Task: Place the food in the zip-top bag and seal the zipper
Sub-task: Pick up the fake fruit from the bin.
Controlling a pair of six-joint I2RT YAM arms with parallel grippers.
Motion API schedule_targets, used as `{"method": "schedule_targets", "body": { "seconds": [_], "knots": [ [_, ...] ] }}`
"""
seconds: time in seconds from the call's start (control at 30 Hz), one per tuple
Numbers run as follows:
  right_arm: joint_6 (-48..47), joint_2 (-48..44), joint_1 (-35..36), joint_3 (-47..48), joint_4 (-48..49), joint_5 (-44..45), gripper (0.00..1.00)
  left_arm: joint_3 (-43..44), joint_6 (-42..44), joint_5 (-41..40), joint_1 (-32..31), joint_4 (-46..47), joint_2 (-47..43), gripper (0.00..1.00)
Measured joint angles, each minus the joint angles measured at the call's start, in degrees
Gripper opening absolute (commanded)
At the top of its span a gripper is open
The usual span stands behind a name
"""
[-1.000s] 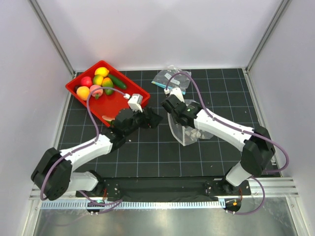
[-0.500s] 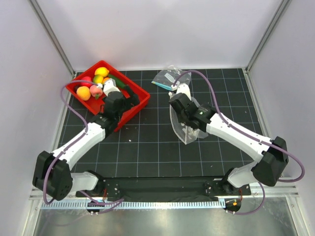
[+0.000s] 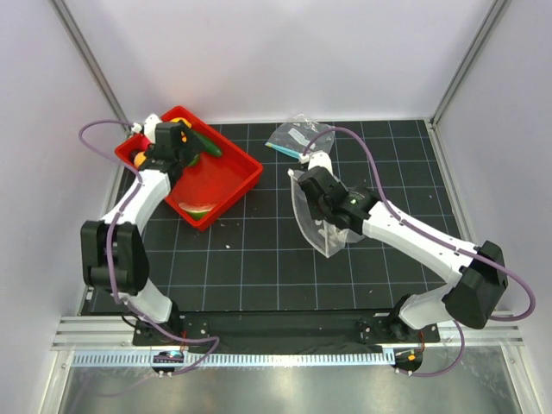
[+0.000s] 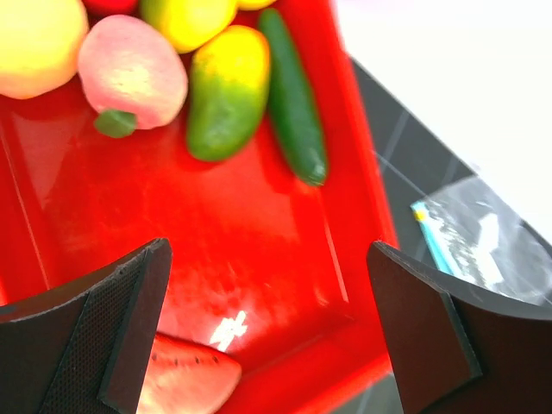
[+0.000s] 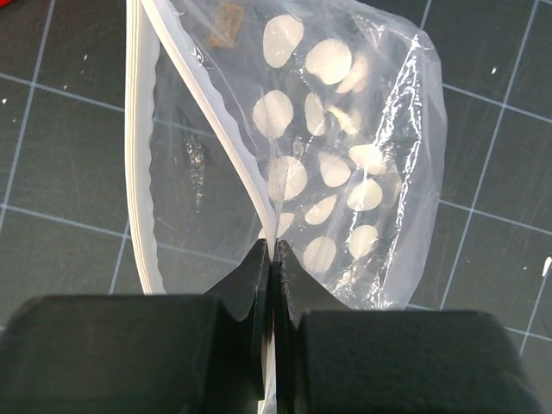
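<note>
My left gripper grabs the yellow-green piece across its green end (image 3: 194, 159) (image 4: 218, 128) next, so its yellow end leads into the zip-top bag.
The food lies in a red tray (image 3: 246, 177). In the left wrist view I see a pink peach (image 4: 134, 73), a yellow-green piece (image 4: 220, 103), a green cucumber (image 4: 293, 95), yellow pieces at the top edge and a watermelon slice (image 4: 185, 379). My left gripper (image 3: 172, 142) is open and empty above the tray's far end, its jaws wide apart (image 4: 272, 336). My right gripper (image 3: 315, 185) is shut on one lip of the dotted zip-top bag (image 5: 345, 155), which stands open on the mat (image 3: 323, 224). The pale zipper strip (image 5: 142, 172) curves away to the left of the pinched lip.
A smaller clear pouch with a teal strip (image 3: 297, 138) lies on the black grid mat behind the bag; it also shows in the left wrist view (image 4: 483, 241). White walls and frame posts close in the back and sides.
My left arm has swung from the mat beside the bag to the far left, over the tray's fruit end. My right gripper still holds the bag's lip and has shifted slightly.
</note>
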Motion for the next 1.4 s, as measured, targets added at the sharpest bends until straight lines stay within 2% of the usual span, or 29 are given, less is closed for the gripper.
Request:
{"method": "schedule_targets", "body": {
  "seconds": [0.17,0.4,0.67,0.9,1.1,1.2,1.3,1.4],
  "knots": [
    [0.11,-1.38,0.00,-0.72,0.22,-1.77,0.03,5.11,0.00,5.97,3.85,-1.38,8.59,0.99],
    [0.09,-2.91,0.00,-0.87,0.50,-2.19,0.03,11.32,0.35,13.14,6.14,-1.05,19.45,0.99],
    [0.07,-4.90,0.00,-3.02,1.51,-2.56,0.03,15.28,0.28,15.39,7.69,-0.61,25.77,1.00],
    [0.04,-6.03,0.00,-3.34,2.43,-2.86,0.03,18.69,-1.05,15.28,9.92,-0.17,31.28,0.93],
    [0.02,-6.05,0.00,-4.13,3.13,-2.89,0.03,22.80,-2.01,14.45,9.90,-0.20,34.88,0.75],
    [-0.02,-6.05,0.00,-4.26,3.26,-2.93,0.03,23.30,-2.40,14.29,9.77,1.22,35.80,0.61],
    [-0.04,-6.14,0.00,-4.26,3.30,-2.99,0.03,22.91,-2.75,14.38,9.75,3.17,36.00,0.40],
    [-0.09,-6.27,0.00,-4.26,3.34,-3.06,0.03,21.81,-2.54,14.69,9.75,5.88,35.91,0.32]
  ]
}}
